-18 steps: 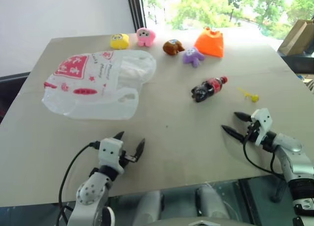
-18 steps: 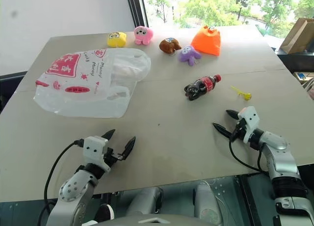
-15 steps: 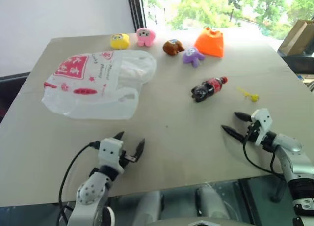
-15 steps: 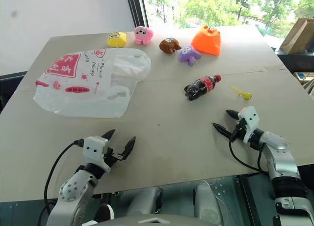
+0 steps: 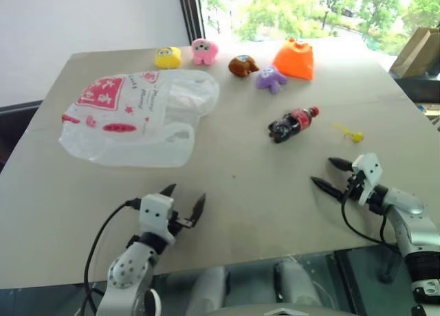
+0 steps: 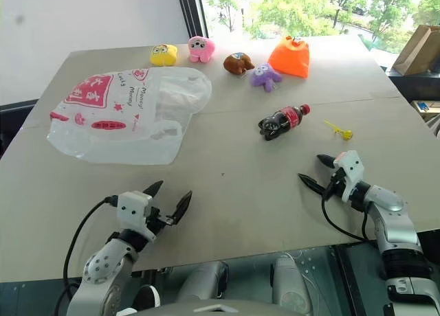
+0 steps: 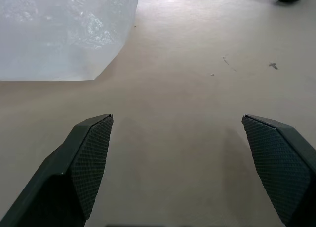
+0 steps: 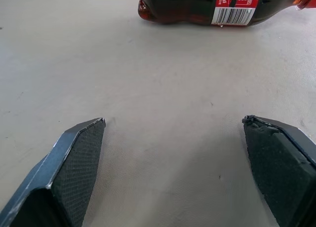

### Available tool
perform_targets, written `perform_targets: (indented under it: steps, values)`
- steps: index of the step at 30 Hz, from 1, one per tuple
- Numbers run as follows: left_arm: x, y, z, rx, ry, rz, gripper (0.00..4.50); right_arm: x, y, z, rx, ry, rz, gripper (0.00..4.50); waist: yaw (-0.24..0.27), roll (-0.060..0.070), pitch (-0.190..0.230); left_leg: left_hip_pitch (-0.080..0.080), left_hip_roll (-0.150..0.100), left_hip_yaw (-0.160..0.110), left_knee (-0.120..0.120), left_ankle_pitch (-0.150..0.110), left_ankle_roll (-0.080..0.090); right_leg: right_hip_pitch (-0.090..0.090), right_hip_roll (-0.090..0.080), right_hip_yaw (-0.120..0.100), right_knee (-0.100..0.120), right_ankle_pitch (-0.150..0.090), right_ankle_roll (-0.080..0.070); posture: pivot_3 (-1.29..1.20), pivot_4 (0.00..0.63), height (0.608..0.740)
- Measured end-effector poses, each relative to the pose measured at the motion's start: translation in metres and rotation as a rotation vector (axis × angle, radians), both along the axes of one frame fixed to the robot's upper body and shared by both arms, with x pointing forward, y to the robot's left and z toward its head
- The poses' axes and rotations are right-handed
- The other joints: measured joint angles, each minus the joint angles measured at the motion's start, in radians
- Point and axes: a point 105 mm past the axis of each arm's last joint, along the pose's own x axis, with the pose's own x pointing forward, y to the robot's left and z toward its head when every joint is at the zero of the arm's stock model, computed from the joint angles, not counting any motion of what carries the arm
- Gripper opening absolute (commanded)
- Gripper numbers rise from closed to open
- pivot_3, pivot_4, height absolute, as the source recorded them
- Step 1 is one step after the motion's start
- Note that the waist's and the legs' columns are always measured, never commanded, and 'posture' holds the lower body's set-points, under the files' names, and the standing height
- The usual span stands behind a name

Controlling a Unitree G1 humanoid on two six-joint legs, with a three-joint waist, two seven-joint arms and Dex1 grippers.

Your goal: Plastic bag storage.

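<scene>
Next, my left gripper grabs the plastic bag by its narrow handle strap [image 5: 181, 145], since the plastic bag's printed body [image 5: 113, 113] lies spread wide and slack.
The plastic bag [image 5: 134, 117] lies flat and crinkled on the left half of the table, translucent white with a red square logo and red text. Its near corner [image 7: 59, 34] fills one part of the left wrist view. My left gripper [image 5: 184, 200] hovers open near the front edge, well short of the bag, with nothing between its fingers. My right gripper [image 5: 327, 173] stands open at the front right, pointing toward the table's middle, empty.
A small cola bottle [image 5: 292, 123] lies on its side beyond the right gripper, also the bottle [image 8: 217, 2] close ahead in the right wrist view. Along the far edge sit several plush toys [image 5: 203, 51] and an orange pouch toy [image 5: 294, 58]. A yellow trinket [image 5: 349, 132] lies at right.
</scene>
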Motion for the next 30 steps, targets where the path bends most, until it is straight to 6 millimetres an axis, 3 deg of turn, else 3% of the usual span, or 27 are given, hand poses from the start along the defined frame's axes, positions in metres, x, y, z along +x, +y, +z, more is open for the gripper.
perform_targets:
  steps: [7,14,21,25,30]
  values:
    - [0.002,-0.006,0.002,-0.003,-0.012,-0.031,4.44,-0.001,-0.001,0.000,0.002,0.000,-0.003,4.50,0.001,0.000,0.000,0.000,0.000,0.000,0.000,0.000,0.000,0.000,0.000,0.000,0.000,0.000,0.000,0.00,0.150,0.740]
    - [0.011,-0.019,0.035,-0.011,-0.143,-0.092,4.44,-0.001,0.000,0.000,0.018,0.000,0.005,4.50,0.007,0.000,0.000,0.000,0.000,0.000,0.000,0.000,0.000,0.000,0.000,0.000,0.000,0.000,0.000,0.00,0.150,0.740]
    - [0.013,-0.019,0.037,-0.014,-0.148,-0.086,4.44,-0.006,0.004,0.001,0.036,0.009,0.048,4.50,0.010,0.000,0.000,0.000,0.000,0.000,0.000,0.000,0.000,0.000,0.000,0.000,0.000,0.000,0.000,0.00,0.150,0.740]
    - [0.027,-0.020,0.052,0.000,-0.208,-0.052,4.44,-0.021,0.028,0.010,0.091,0.030,0.200,4.50,0.012,0.002,0.001,0.000,0.000,0.000,0.001,0.000,0.000,0.000,0.000,0.000,0.001,0.000,0.000,0.00,0.150,0.740]
    - [0.047,-0.024,0.074,0.044,-0.298,0.003,4.44,-0.036,0.065,0.050,0.139,-0.025,0.389,4.50,0.014,0.002,0.001,-0.001,0.000,-0.001,0.001,0.000,0.000,0.000,0.000,-0.001,0.001,0.000,0.000,0.00,0.150,0.740]
